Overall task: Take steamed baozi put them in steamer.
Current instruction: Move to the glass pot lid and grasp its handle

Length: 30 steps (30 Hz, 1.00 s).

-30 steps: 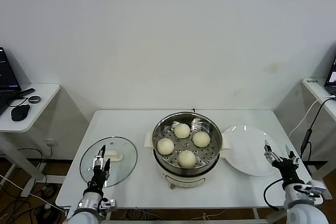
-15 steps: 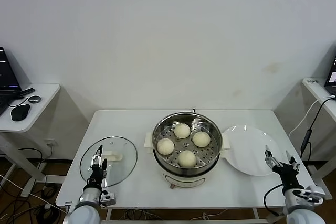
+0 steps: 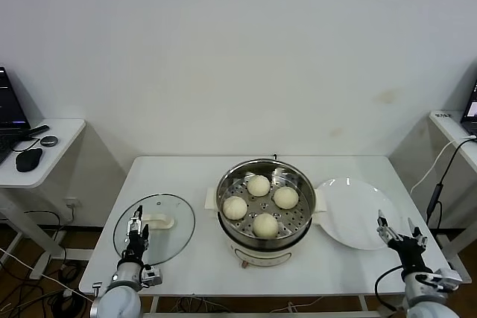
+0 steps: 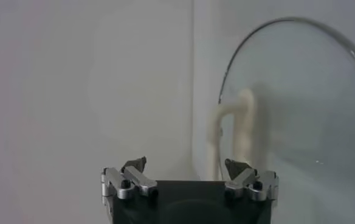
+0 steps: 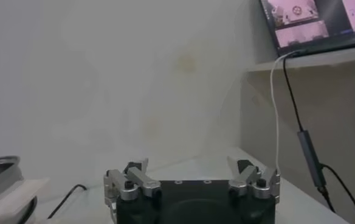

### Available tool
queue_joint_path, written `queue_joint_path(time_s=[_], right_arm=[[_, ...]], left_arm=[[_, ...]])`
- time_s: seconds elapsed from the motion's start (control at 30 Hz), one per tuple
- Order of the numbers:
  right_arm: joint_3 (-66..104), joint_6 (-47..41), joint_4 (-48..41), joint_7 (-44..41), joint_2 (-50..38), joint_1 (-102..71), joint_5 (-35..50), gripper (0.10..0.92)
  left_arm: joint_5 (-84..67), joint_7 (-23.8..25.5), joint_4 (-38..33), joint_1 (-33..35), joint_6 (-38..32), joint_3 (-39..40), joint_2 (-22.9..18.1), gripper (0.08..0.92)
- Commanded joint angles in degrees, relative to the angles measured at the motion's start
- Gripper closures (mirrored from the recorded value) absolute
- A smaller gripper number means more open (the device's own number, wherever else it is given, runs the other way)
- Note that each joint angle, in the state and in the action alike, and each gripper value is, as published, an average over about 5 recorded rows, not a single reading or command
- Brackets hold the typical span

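Note:
My left gripper grabs the lid by its raised cream handle next, since the glass lid lies flat and wide on the tabletop.
Several cream-white baozi lie on the perforated tray inside the shiny steamer at the table's middle. My left gripper hovers low at the front left over the near edge of the glass lid, open and holding nothing. In the left wrist view the left gripper has its fingers spread wide, with the lid's cream handle beyond them. My right gripper sits at the front right corner, just off the white plate, open and empty. The right wrist view shows the right gripper with bare table between its fingers.
A round glass lid lies flat left of the steamer. A flat white plate lies to its right. A side table with a laptop and mouse stands far left; a shelf with a hanging cable stands far right.
My left gripper has shifted a little to the left, and my right has drawn back a little toward the table's front edge, both still open. The baozi, steamer, lid and plate have not moved.

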Motion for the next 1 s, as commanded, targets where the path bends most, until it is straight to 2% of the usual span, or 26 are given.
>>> queue_joint_path(time_s=[0.03, 0.57, 1.0], right_arm=[[0.07, 0.14, -0.37, 0.00, 0.44, -0.25, -0.08, 0.203], [0.10, 0.78, -1.19, -0.01, 1.01, -0.34, -0.61, 0.203], [0.42, 0.74, -0.88, -0.19, 1.30, -0.58, -1.20, 0.203]], left_arm=[[-0.71, -2.07, 2.83, -2.26, 0.19, 0.02, 0.70, 0.177], [-1.82, -4.68, 7.59, -5.24, -1.27, 0.63, 1.14, 0.177], [-0.64, -9.66, 14.74, -8.35, -5.55, 0.99, 2.21, 0.177]])
